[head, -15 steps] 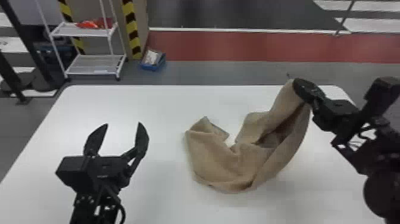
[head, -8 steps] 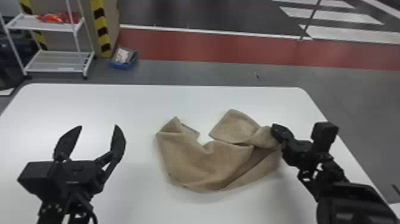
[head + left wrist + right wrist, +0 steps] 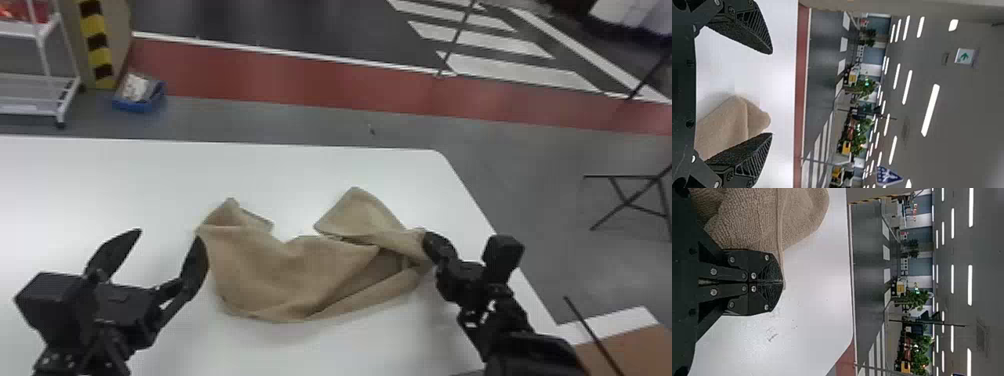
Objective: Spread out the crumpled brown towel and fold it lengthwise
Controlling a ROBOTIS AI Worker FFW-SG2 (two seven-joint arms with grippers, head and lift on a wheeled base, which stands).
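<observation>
The folded-over corner stands up while the rest of the towel lies slack and crumpled, so my left gripper will grab that corner next.
The brown towel lies crumpled on the white table, with a flap at its back right and a folded-over corner at its back left. At the towel's right end my right gripper is low over the table; in the right wrist view the right gripper is shut on the towel's edge. My left gripper stands open just left of the towel. In the left wrist view the left gripper has its fingers wide apart, with the towel beyond them, nearer one finger.
The table's right edge runs close beside my right arm. Past the table are a white wire shelf and a blue bin on the floor. A brown surface shows at the lower right.
The head view has swung to the right. My right gripper has come down from its raised place with the towel's end, which was lifted and now lies low. My left gripper remains open.
</observation>
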